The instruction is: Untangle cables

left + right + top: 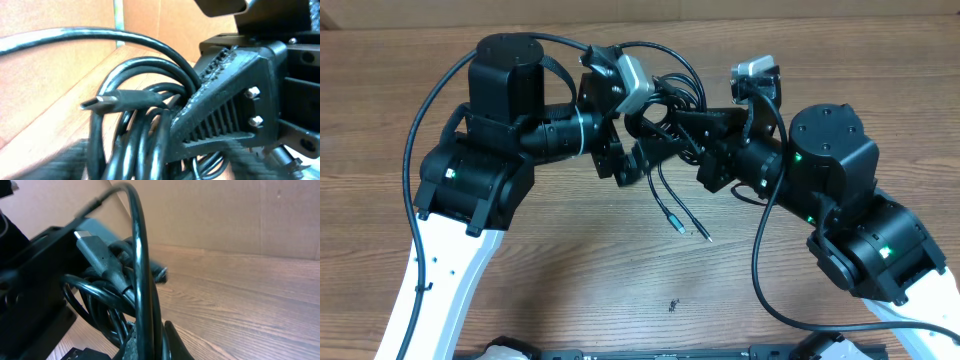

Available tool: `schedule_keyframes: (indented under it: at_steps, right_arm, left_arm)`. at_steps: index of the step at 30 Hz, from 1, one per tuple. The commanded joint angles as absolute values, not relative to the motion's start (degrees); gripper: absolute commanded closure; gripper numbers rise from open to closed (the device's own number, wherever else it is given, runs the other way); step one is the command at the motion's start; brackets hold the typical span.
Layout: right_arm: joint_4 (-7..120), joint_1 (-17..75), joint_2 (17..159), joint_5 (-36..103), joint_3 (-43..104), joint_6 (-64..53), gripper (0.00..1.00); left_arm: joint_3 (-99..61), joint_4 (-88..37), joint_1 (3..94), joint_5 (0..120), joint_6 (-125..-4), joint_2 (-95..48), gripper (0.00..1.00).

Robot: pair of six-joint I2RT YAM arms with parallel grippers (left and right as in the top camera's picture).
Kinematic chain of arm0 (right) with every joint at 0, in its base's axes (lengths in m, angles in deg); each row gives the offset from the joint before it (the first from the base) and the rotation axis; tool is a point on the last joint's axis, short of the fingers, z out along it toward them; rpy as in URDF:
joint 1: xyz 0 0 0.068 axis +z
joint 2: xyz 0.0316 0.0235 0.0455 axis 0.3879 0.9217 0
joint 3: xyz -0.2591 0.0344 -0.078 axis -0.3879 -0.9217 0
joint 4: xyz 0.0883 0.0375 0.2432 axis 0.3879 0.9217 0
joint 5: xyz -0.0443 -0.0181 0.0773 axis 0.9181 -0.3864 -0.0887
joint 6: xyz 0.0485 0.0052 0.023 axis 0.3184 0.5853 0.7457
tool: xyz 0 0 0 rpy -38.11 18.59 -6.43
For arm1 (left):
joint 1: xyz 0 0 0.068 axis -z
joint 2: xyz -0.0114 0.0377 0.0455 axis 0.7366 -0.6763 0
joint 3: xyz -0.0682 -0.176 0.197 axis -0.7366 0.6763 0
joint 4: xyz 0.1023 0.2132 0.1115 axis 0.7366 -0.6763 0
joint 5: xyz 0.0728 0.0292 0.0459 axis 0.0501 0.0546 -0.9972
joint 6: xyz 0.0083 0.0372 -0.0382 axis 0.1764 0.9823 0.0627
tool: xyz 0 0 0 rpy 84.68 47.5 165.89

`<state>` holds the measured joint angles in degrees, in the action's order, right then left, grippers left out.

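Note:
The left gripper should close on the cables now: its fingers reach past the near edge of the cables in the overhead view, and the cables are in the gap between the fingers.
The cables [672, 95] are a bundle of thin black loops held up between the two arms at the back middle. Two loose ends [677, 222] hang down to the wooden table [580, 260]. My right gripper [157, 342] is shut on a few strands of the cables [142, 280]. A silvery plug [92, 242] sticks out above that bundle. In the left wrist view, the cables [145, 135] and a dark plug [102, 102] fill the middle. My left gripper [155, 167] is blurred, with its fingers wide apart on either side of the bundle. The right gripper's ribbed finger [225, 110] is close beside it.
A cardboard wall [225, 215] stands along the back of the table. Thick black arm wires loop out at the left [420, 130] and at the right [760, 260]. A small dark speck [672, 305] lies on the near part of the table.

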<state>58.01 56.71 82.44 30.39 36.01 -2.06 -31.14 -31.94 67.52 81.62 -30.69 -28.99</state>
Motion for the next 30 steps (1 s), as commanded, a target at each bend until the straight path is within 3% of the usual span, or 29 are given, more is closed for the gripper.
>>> schedule_keyframes:
  at_steps: [1,2,5,13,14,19,20,22,30]
  right_arm:
    - [57.57,56.87,81.85,29.8,36.17,-2.06,0.96]
    - [57.57,56.84,81.85,29.82,36.17,-2.15,0.96]
    - [57.64,56.84,81.85,29.67,36.17,-3.18,0.96]
    - [58.29,56.84,81.85,29.71,36.17,-3.22,0.96]
    - [58.71,56.84,81.85,29.73,36.17,-3.42,0.92]
    - [58.84,56.84,81.46,29.95,36.17,-7.09,0.16]
    - [58.84,56.84,81.2,29.93,36.17,-8.4,0.09]
    - [58.84,56.84,80.5,30.3,36.17,-9.73,0.03]
    - [58.91,56.84,77.33,37.08,36.17,-9.67,0.0]
  left_arm:
    - [-32.06,-31.59,67.5,80.38,-32.09,-28.56,0.7]
    - [-32.06,-31.63,67.5,80.38,-32.09,-28.56,0.85]
    - [-32.06,-31.87,67.5,80.9,-32.09,-28.56,0.96]
    - [-32.06,-32.22,67.45,81.89,-32.07,-28.56,0.96]
    - [-32.06,-32.51,67.45,81.89,-32.05,-28.56,0.96]
    - [-32.04,-35.15,67.26,81.8,-29.6,-28.56,0.96]
    - [-32.06,-35.85,67.19,81.6,-28.92,-28.54,0.96]
    - [-32.06,-36.92,66.89,81.19,-28.75,-28.54,0.96]
    - [-32.06,-39.04,64.94,82.06,-28.81,-28.54,0.96]
